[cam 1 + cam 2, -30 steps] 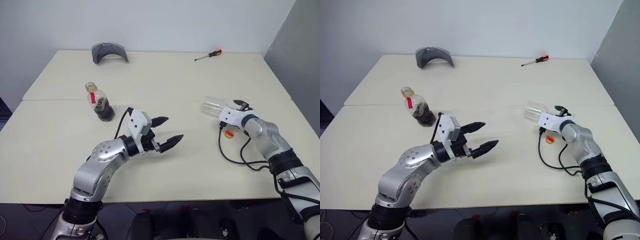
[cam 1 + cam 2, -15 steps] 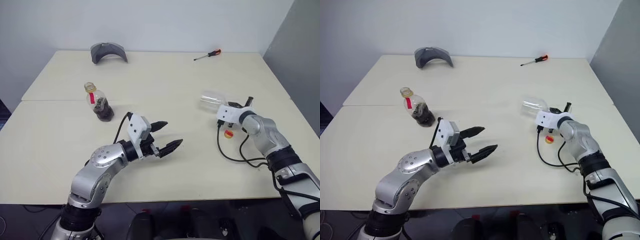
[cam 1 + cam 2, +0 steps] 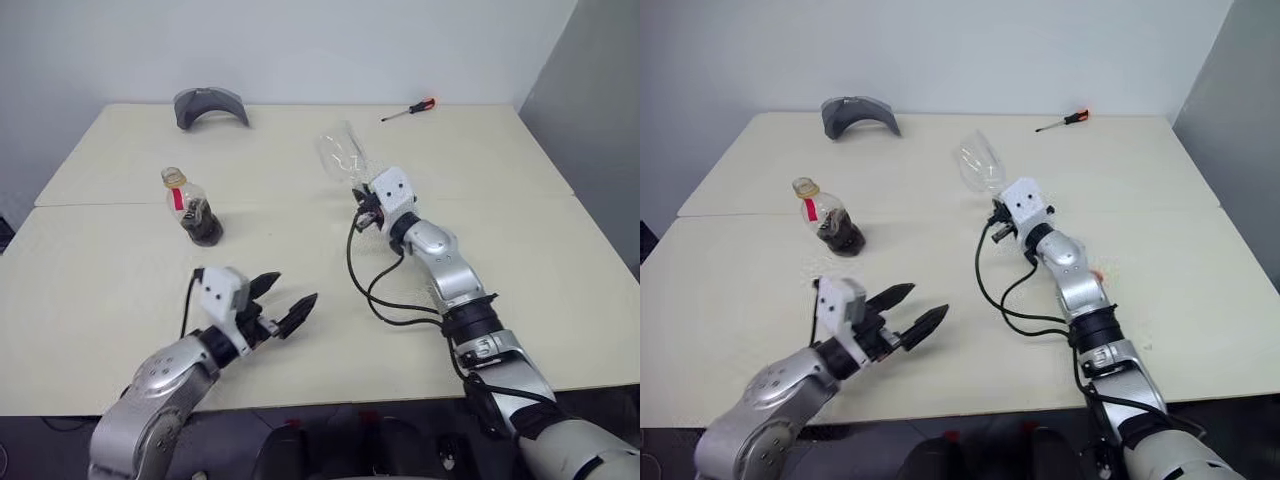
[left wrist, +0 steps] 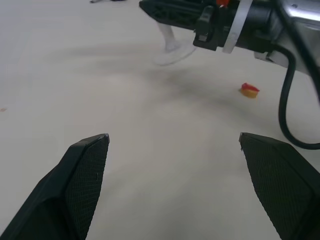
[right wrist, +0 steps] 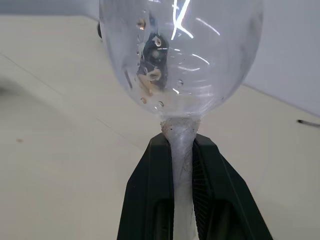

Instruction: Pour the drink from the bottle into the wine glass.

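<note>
The bottle is uncapped at its opening [image 3: 174, 176] and has dark drink inside, so the robot's left gripper should next grab it around its lower body [image 3: 200, 220] to keep it upright.
The bottle [image 3: 189, 203] stands upright and uncapped on the table's left side, with a red label strip and the dark drink [image 3: 206, 228] low inside it. My right gripper [image 5: 182, 142] is shut on the thin stem of the wine glass [image 3: 340, 155], over the middle of the table. The clear bowl [image 5: 180, 55] is empty, speckled with droplets, and leans up and away from the gripper. The glass's round foot [image 4: 173, 53] hangs close to the tabletop. My left gripper [image 3: 281, 303] is open and empty, near the front edge, below and right of the bottle.
A grey curved object [image 3: 210, 103] lies at the back left and a red-handled screwdriver [image 3: 405, 110] at the back right. A small red and yellow cap [image 4: 249, 90] lies on the table right of my right arm. The arm's black cable [image 3: 375, 290] loops over the table.
My right arm has swung from the right side to the middle with the wine glass, rolling it from lying sideways to nearly upright. My left gripper has drawn back toward the front left.
</note>
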{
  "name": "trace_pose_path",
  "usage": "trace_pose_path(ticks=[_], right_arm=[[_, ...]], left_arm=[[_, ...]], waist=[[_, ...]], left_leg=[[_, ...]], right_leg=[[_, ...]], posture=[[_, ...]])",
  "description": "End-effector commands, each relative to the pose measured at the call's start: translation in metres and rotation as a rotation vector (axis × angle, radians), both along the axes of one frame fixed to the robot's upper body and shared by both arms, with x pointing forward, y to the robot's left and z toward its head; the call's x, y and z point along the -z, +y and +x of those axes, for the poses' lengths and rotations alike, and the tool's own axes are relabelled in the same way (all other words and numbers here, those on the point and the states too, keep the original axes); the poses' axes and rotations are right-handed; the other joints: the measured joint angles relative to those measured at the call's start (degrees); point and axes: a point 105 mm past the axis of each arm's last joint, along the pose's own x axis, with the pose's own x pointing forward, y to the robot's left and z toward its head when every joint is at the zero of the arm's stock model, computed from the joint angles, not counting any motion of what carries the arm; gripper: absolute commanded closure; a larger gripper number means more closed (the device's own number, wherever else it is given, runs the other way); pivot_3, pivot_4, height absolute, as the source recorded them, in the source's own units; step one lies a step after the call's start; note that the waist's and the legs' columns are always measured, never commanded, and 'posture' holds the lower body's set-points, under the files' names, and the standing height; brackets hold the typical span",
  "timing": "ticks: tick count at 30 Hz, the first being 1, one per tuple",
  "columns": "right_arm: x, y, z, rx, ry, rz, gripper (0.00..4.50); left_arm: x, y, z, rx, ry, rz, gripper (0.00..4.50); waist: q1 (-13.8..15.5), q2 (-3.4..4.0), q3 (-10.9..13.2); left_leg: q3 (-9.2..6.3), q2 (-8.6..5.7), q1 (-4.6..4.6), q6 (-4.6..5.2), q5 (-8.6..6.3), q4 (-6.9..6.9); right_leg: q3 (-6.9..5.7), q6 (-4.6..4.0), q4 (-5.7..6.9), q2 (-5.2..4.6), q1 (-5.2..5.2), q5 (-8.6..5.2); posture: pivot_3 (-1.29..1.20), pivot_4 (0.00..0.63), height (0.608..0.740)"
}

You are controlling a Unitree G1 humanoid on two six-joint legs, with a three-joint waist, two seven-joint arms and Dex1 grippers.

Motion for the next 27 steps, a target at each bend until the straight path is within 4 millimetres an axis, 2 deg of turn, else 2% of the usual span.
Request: trace_pose_path(ticks=[1, 4, 7, 11, 14, 20, 27], right_arm=[[-0.018, 0.018, -0.003, -0.037, 0.009, 0.178, 4.31], [-0.018, 0.04, -0.006, -0.076, 0.054, 0.264, 4.31], [-0.012, 0.063, -0.01, -0.111, 0.088, 0.322, 4.31], [0.001, 0.078, -0.013, -0.121, 0.105, 0.343, 4.31], [0.014, 0.077, -0.01, -0.087, 0.126, 0.349, 4.31], [0.046, 0.06, -0.005, -0.009, 0.159, 0.286, 4.31], [0.056, 0.042, -0.008, -0.003, 0.138, 0.183, 4.31]], left_arm=[[-0.012, 0.009, -0.016, -0.077, -0.06, -0.028, 0.0], [-0.008, 0.016, -0.026, -0.146, -0.05, -0.035, 0.0], [-0.009, 0.02, -0.027, -0.195, -0.07, -0.036, 0.0], [-0.009, 0.025, -0.029, -0.238, -0.082, -0.037, 0.0], [-0.004, 0.028, -0.033, -0.258, -0.076, -0.041, 0.0], [0.011, 0.035, -0.036, -0.27, -0.068, -0.045, 0.0], [0.032, 0.045, -0.04, -0.26, -0.063, -0.037, 0.0]], waist=[[-0.15, -0.01, 0.0], [-0.29, -0.01, 0.0], [-0.14, -0.01, 0.0], [0.08, -0.02, -0.01], [-0.11, -0.01, -0.02], [-0.2, 0.01, -0.05], [-0.19, 0.01, -0.09]], left_leg=[[0.0, 0.02, 0.0, -0.01, -0.01, -0.01], [-0.01, 0.04, 0.06, -0.01, -0.02, -0.06], [-0.01, 0.03, 0.06, -0.01, -0.03, -0.07], [-0.04, 0.02, 0.07, -0.06, -0.25, -0.05], [-0.04, 0.04, 0.09, -0.09, -0.28, -0.05], [-0.01, 0.04, 0.41, -0.02, -0.34, -0.09], [-0.04, 0.06, 0.58, -0.09, -0.51, -0.08]], right_leg=[[0.02, 0.0, -0.02, 0.02, -0.02, 0.0], [0.04, -0.01, -0.02, 0.07, -0.02, -0.01], [0.02, -0.01, -0.02, 0.06, -0.02, -0.01], [0.01, -0.01, -0.03, 0.05, 0.01, -0.01], [0.04, -0.01, -0.01, 0.08, -0.01, -0.01], [0.1, 0.01, -0.05, 0.11, 0.3, -0.03], [0.05, 0.03, -0.05, 0.11, 0.49, -0.1]], posture=[[0.0, 0.15, 0.74], [0.0, 0.15, 0.74], [0.0, 0.15, 0.74], [0.0, 0.15, 0.74], [0.0, 0.15, 0.74], [0.0, 0.15, 0.74], [0.0, 0.15, 0.74]])
